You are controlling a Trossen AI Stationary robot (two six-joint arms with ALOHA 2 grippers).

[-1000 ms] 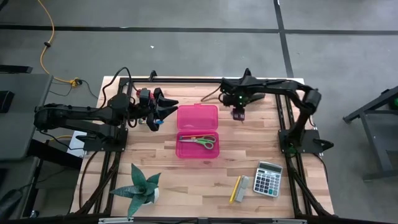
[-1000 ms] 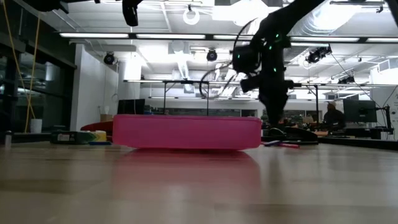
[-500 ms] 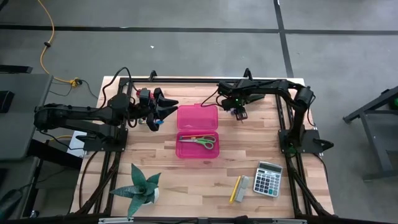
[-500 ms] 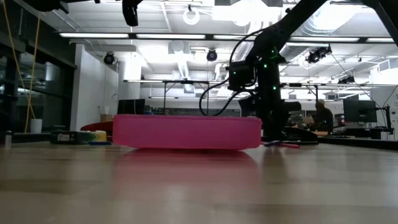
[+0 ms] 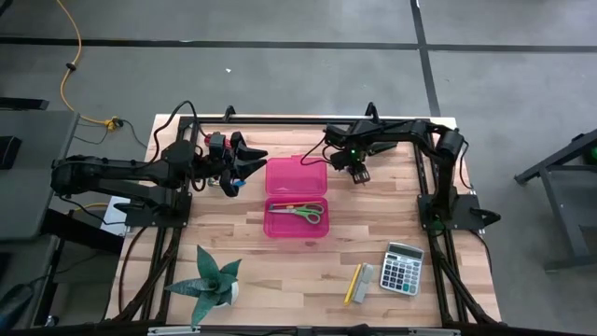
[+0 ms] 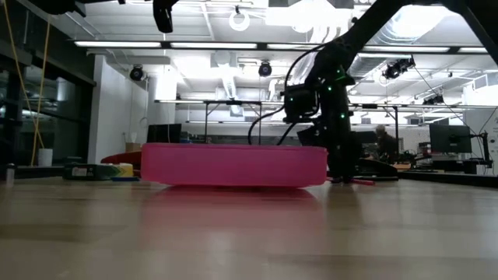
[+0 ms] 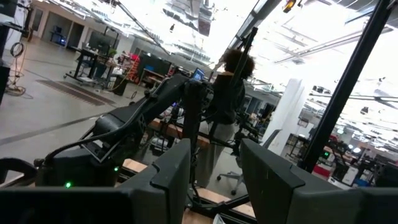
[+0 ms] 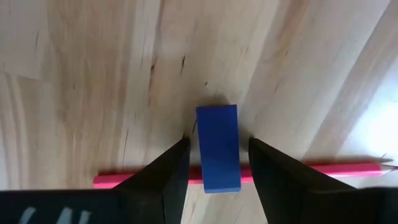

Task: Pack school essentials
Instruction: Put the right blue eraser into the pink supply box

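The right gripper is ready to close on the blue piece (image 8: 217, 148) now: in the right wrist view its fingers are down on either side, so it would hold the piece if it closed now.
My right gripper (image 5: 357, 175) points straight down at the table just right of the open pink case (image 5: 297, 198). In the right wrist view its open fingers (image 8: 168, 177) stand on either side of a small blue piece (image 8: 217, 148), with a narrow gap on each side. The blue piece lies across a pink pencil (image 8: 323, 169) on the wood. In the low view the gripper (image 6: 336, 173) is close above the table by the pencil (image 6: 362, 182). My left gripper (image 5: 254, 157) waits left of the case, raised, open (image 7: 214, 168) and holding nothing. A yellow pencil (image 5: 353, 284) and a grey block (image 5: 366, 276) lie near the table's near edge.
Scissors (image 5: 297, 212) lie inside the pink case. A calculator (image 5: 403, 268) sits near the near right corner, beside the yellow pencil and grey block. A green spiky plant (image 5: 210, 285) stands at the near left. Bare wood lies between the case and the near edge.
My right gripper has moved a little toward the table's left, closer to the pink case, and has come down from well above the table to just over the pink pencil. The left arm has kept still.
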